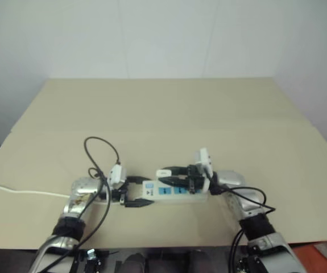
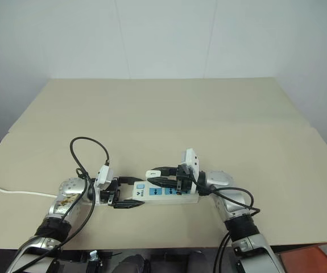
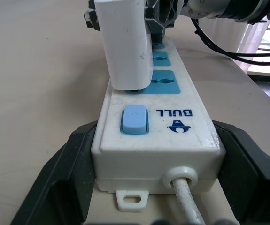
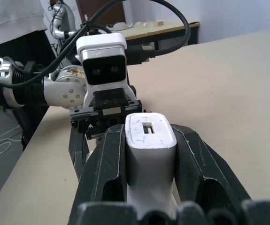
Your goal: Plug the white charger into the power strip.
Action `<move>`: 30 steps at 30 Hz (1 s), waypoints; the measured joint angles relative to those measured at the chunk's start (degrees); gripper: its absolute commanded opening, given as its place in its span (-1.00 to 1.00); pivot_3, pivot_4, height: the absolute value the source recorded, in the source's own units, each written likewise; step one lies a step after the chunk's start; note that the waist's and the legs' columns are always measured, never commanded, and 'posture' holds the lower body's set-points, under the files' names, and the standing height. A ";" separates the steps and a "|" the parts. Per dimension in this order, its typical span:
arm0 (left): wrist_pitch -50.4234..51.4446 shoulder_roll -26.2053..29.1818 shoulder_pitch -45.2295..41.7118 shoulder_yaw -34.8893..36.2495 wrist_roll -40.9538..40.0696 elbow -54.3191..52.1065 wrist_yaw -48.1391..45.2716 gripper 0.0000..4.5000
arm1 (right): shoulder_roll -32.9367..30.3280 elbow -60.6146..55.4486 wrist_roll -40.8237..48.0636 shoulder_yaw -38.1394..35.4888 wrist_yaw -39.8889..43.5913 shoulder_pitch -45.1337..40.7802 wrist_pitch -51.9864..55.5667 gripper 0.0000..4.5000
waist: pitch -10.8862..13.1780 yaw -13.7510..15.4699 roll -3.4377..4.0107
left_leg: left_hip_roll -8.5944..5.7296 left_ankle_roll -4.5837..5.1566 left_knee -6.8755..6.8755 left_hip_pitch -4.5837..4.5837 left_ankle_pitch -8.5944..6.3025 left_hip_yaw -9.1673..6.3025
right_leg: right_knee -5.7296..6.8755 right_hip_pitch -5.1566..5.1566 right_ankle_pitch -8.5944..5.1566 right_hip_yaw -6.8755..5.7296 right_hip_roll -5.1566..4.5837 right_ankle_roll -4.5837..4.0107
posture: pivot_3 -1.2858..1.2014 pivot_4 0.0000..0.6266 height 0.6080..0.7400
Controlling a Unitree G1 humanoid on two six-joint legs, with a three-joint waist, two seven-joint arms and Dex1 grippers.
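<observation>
The white charger is still not fully pushed into the power strip beside the strip's switch, so it is too early for my right gripper to open; it needs to press the charger down first.
The power strip [image 1: 177, 191] lies on the tan table near its front edge, with its blue switch [image 3: 134, 120] toward my left arm. My left gripper [image 1: 133, 192] is shut on the strip's switch end, one black finger [image 3: 59, 176] on each long side. My right gripper [image 1: 164, 177] is shut on the white charger [image 3: 125, 44], which stands upright on the blue socket [image 3: 160, 84] nearest the switch. The charger's base meets the strip's top; how deep its pins sit is hidden. In the right wrist view the charger [image 4: 150, 136] sits between the two black fingers [image 4: 109, 161].
The strip's thin white cord [image 1: 15, 190] runs off the table to the left. Black arm cables [image 1: 98, 151] loop above my left wrist. The tan table [image 1: 180, 114] stretches back to a white wall. An orange object [image 1: 322, 256] lies below the front right corner.
</observation>
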 measured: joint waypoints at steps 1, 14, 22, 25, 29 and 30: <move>0.00 0.00 -0.02 0.00 0.00 0.06 0.00 0.45 | -0.08 0.86 -0.16 0.10 0.73 -0.36 -1.03 -0.49 | 0.00 0.00 0.00 | 0.00 0.00 0.00 0.01 0.00 0.00 | 0.00 0.01 0.00 0.00 0.00 0.00 | 0.03 -0.52 1.00; 0.00 0.04 -0.29 -0.18 0.07 1.26 0.29 0.45 | -1.21 6.40 -2.25 2.71 3.34 -3.48 -7.08 -0.49 | -0.24 -0.09 0.00 | 0.04 0.00 -0.02 0.40 0.00 0.03 | 0.02 0.35 0.00 0.10 0.06 0.00 | 0.03 -0.52 1.00; 0.02 0.16 -0.29 -0.18 0.07 1.29 0.32 0.45 | -1.21 6.53 -2.24 2.95 3.35 -3.75 -6.68 -0.49 | -0.26 -0.14 0.00 | 0.06 0.00 -0.02 0.44 0.00 0.04 | 0.02 0.38 0.00 0.13 0.08 0.00 | 0.03 -0.52 1.00; 0.02 0.15 -0.28 -0.20 0.07 1.29 0.32 0.45 | -1.21 6.52 -2.23 2.79 3.44 -3.59 -6.99 -0.24 | -0.26 -0.12 0.00 | 0.06 0.00 -0.03 0.44 0.00 0.04 | 0.01 0.38 0.00 0.13 0.08 0.00 | 0.03 -0.52 1.00; -0.14 0.10 -0.29 -0.39 0.04 1.06 0.27 0.45 | -2.67 7.10 -3.28 1.96 3.56 -2.77 -7.84 0.29 | -0.29 0.01 -0.03 | 0.05 0.01 -0.05 0.43 -0.01 0.05 | -0.04 0.39 0.00 0.14 0.08 0.00 | 0.03 -0.52 1.00; -0.13 0.10 -0.29 -0.39 0.03 1.06 0.27 0.45 | -2.87 7.14 -3.30 1.78 3.59 -2.65 -7.91 0.43 | -0.29 0.02 -0.04 | 0.05 0.01 -0.06 0.43 -0.01 0.04 | -0.05 0.39 0.00 0.13 0.08 0.00 | 0.03 -0.52 1.00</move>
